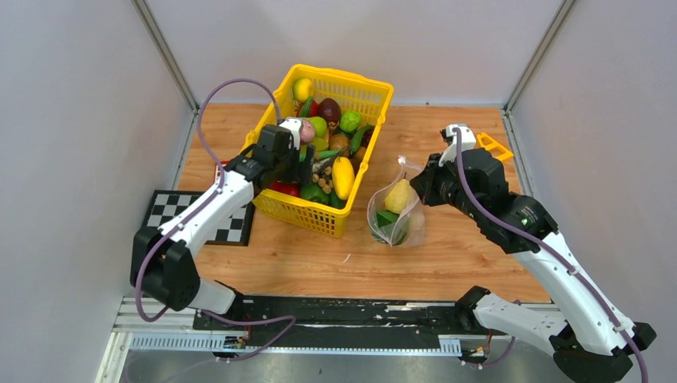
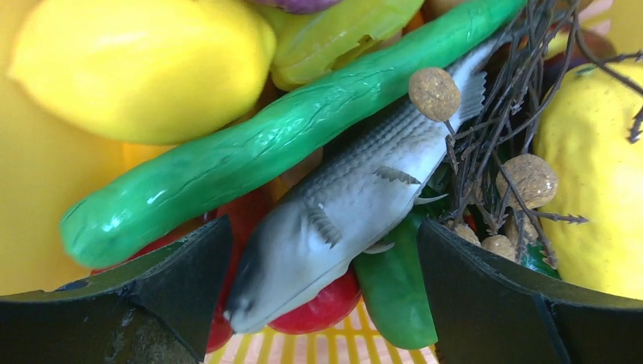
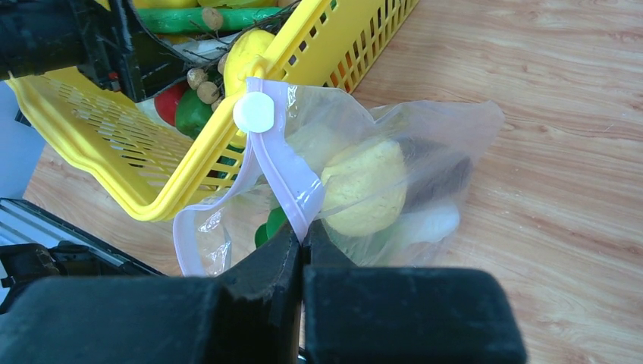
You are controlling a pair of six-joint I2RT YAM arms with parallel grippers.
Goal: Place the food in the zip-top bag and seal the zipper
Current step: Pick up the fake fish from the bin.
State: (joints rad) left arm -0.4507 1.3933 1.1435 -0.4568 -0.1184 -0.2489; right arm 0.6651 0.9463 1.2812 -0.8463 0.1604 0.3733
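Observation:
The fish's tail should stay free to go into the zip-top bag first, so the left gripper will next pick up the grey toy fish (image 2: 349,197) by its head (image 2: 279,262).
The yellow basket (image 1: 375,86) holds the food, several toy fruits and vegetables. My left gripper (image 1: 307,163) is down inside it, open. In the left wrist view its fingers (image 2: 189,280) stand either side of a grey toy fish (image 2: 349,197), which lies over a red tomato (image 2: 326,307), beside a green cucumber (image 2: 250,152). The zip-top bag (image 1: 395,214) stands next to the basket with a yellow pear (image 1: 399,195) and green pieces inside. My right gripper (image 3: 302,239) is shut on the pink zipper strip (image 3: 284,171), holding the mouth up. The white slider (image 3: 253,112) sits at the strip's end.
A black-and-white checkerboard (image 1: 188,211) lies at the left of the wooden table. A small orange frame (image 1: 495,148) lies at the back right. Grey walls close in both sides and the back. The basket rim (image 3: 114,144) is near the bag's mouth.

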